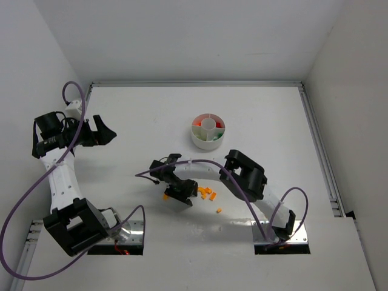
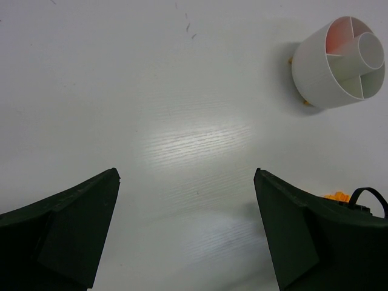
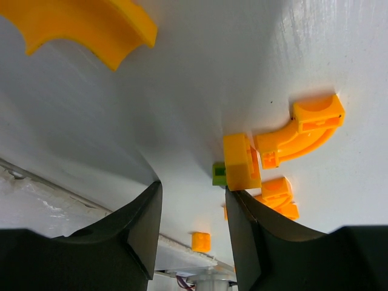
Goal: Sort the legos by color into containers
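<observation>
The small green lego needs to be sorted apart from the orange brick [image 3: 241,160]. My right gripper will grab it by its sides next.
The round white dish [image 1: 208,138] stands at mid-table, with red in its back wedges and green in its front wedges. It also shows in the left wrist view [image 2: 321,70]. Several orange legos [image 1: 207,193] lie on the table in front of it. My right gripper [image 1: 180,195] is low over them, open and empty [image 3: 193,188]. An orange brick [image 3: 241,160] with a small green brick [image 3: 219,174] beside it lies right at its right fingertip [image 3: 242,203]. A curved orange piece [image 3: 300,130] lies beyond. My left gripper [image 1: 104,134] is open and empty [image 2: 186,173], off at the far left.
One orange lego [image 1: 219,210] lies nearer the arm bases and another [image 1: 166,196] lies left of the right gripper. A large curved orange piece [image 3: 85,27] fills the top left of the right wrist view. A purple cable [image 1: 206,163] runs along the right arm.
</observation>
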{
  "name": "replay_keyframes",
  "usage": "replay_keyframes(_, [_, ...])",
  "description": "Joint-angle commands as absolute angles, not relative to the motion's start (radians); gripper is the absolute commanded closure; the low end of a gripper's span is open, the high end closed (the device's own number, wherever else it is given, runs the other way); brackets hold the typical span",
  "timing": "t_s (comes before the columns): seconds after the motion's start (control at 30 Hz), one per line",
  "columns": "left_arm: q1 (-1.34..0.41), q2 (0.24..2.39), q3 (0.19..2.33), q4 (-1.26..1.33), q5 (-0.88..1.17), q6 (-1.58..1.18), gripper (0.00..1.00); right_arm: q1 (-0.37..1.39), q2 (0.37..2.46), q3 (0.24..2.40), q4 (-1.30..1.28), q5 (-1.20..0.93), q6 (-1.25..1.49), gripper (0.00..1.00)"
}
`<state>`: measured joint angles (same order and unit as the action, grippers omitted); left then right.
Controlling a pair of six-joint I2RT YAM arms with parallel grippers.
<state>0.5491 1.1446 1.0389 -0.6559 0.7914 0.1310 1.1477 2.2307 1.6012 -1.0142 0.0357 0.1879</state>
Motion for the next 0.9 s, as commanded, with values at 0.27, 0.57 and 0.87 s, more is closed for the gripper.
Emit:
replay_keyframes(0.27, [0.554, 1.152, 1.083, -0.655, 0.816, 0.156, 0.01, 1.091, 2.299, 1.621, -0.884, 0.189, 0.199, 0.48])
replay_keyframes(0.57, [0.554, 1.152, 1.083, -0.655, 0.816, 0.156, 0.01, 1.081, 2.31, 1.641, -0.894, 0.14, 0.19, 0.51])
replay_keyframes(0.87, [0.554, 1.143, 1.083, -0.655, 0.816, 0.156, 0.01, 1.103, 2.319, 1.632, -0.885, 0.11, 0.17, 0.6])
